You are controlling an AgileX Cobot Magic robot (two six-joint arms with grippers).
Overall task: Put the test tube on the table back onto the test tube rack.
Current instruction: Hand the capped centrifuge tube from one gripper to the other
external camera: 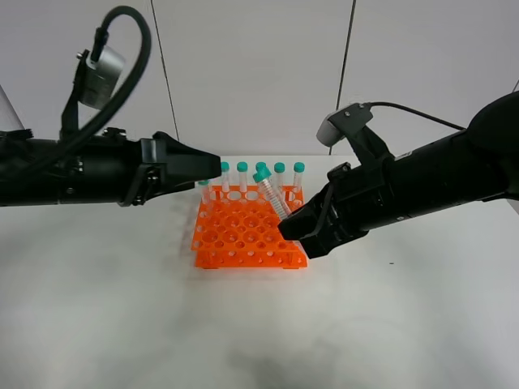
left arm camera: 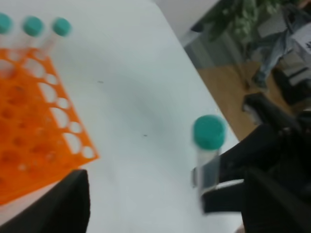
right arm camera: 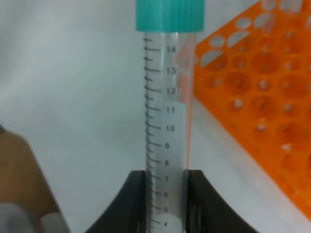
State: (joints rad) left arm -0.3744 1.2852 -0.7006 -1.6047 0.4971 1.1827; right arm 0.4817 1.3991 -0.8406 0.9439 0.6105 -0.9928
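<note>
The test tube's clear body has to stay free to slot into the rack (external camera: 235, 239). My left gripper will grab the test tube by its teal cap (external camera: 262, 174) next.
My right gripper (external camera: 292, 223) is shut on the lower part of a clear test tube (external camera: 273, 194) with a teal cap, held tilted above the right side of the orange test tube rack (external camera: 235, 239). In the right wrist view the graduated tube (right arm camera: 165, 97) stands between the black fingers (right arm camera: 133, 199), with the rack (right arm camera: 262, 87) beside it. The left wrist view shows this held tube (left arm camera: 208, 145) beyond the rack's (left arm camera: 29, 136) edge. My left gripper (external camera: 212, 162) hovers open and empty over the rack's back left corner.
Several teal-capped tubes (external camera: 242, 172) stand upright in the rack's back row, also seen in the left wrist view (left arm camera: 33, 26). The white table (external camera: 122, 308) spreads around the rack. A grey panelled wall (external camera: 251, 73) is behind.
</note>
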